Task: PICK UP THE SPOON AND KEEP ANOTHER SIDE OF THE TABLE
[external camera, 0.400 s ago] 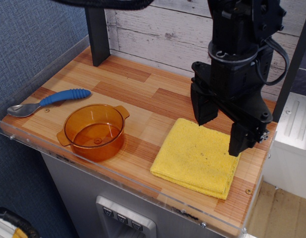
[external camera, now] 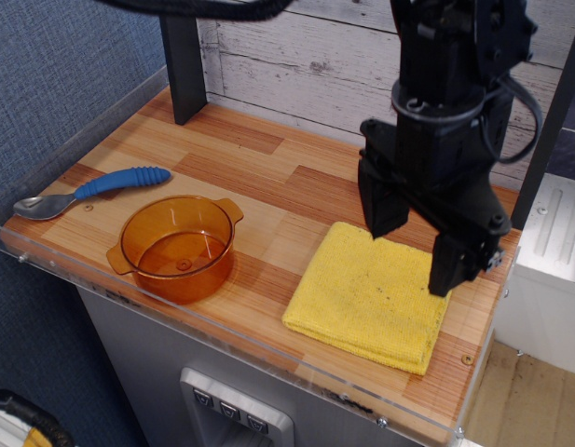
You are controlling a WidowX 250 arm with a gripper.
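I should next grab the spoon by its blue ribbed handle (external camera: 125,181) to move it to another side of the table.
The spoon (external camera: 87,190) lies flat at the left front of the wooden table (external camera: 268,177), its silver bowl pointing left toward the acrylic rim and its blue ribbed handle pointing right. My gripper (external camera: 417,247) hangs at the right side, above the yellow cloth (external camera: 366,298). Its two black fingers are spread apart and hold nothing. It is far from the spoon, with the orange bowl between them.
An orange transparent bowl (external camera: 177,246) stands just right of the spoon near the front edge. A dark post (external camera: 183,65) rises at the back left. A clear acrylic rim (external camera: 222,337) edges the front and left sides.
The gripper has shifted very slightly downward over the cloth. The spoon, bowl and cloth have not moved.
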